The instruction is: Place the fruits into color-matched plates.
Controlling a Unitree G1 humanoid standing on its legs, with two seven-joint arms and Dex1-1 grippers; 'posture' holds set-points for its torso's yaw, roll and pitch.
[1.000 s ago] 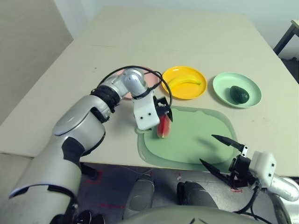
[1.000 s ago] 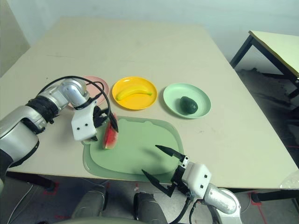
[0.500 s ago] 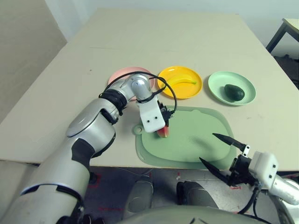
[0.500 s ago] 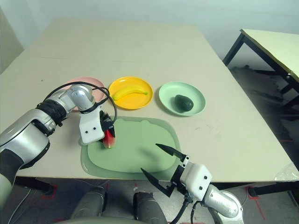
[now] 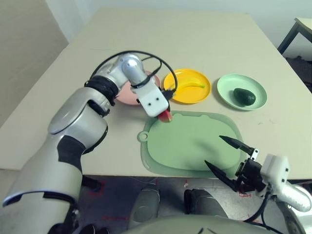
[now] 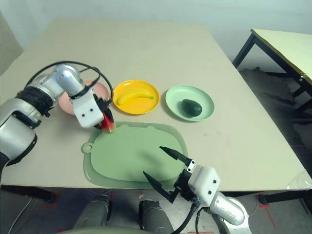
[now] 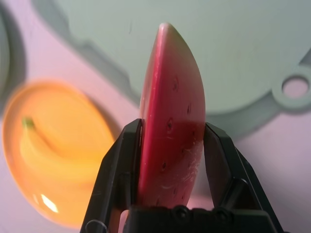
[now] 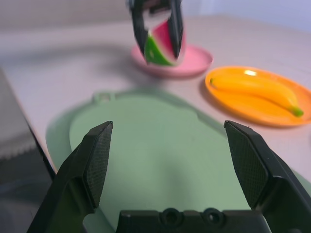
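The wedge hangs above the green mat's edge, so my left gripper next moves the red watermelon wedge (image 5: 165, 116) toward the pink plate (image 5: 126, 95) before releasing it.
My left gripper (image 5: 165, 113) is shut on the red watermelon wedge (image 7: 172, 126), held up over the far left edge of the green mat (image 5: 195, 144), beside the pink plate (image 5: 126, 95). Its fingers (image 7: 119, 165) press one flat red face and the rind. The banana (image 5: 191, 85) lies in the yellow-orange plate (image 5: 204, 95). The avocado (image 5: 244, 96) lies in the mint green plate (image 5: 227, 85). My right gripper (image 5: 213, 150) hangs open over the mat's near right corner, holding nothing.
The mat lies along the table's near edge. A black cable (image 5: 146, 57) loops over my left wrist above the pink plate. Bare table stretches behind the three plates. A second table (image 6: 287, 46) stands off to the right.
The left gripper closed on the watermelon wedge, lifted it off the mat and carried it back toward the pink plate. The right gripper stayed put.
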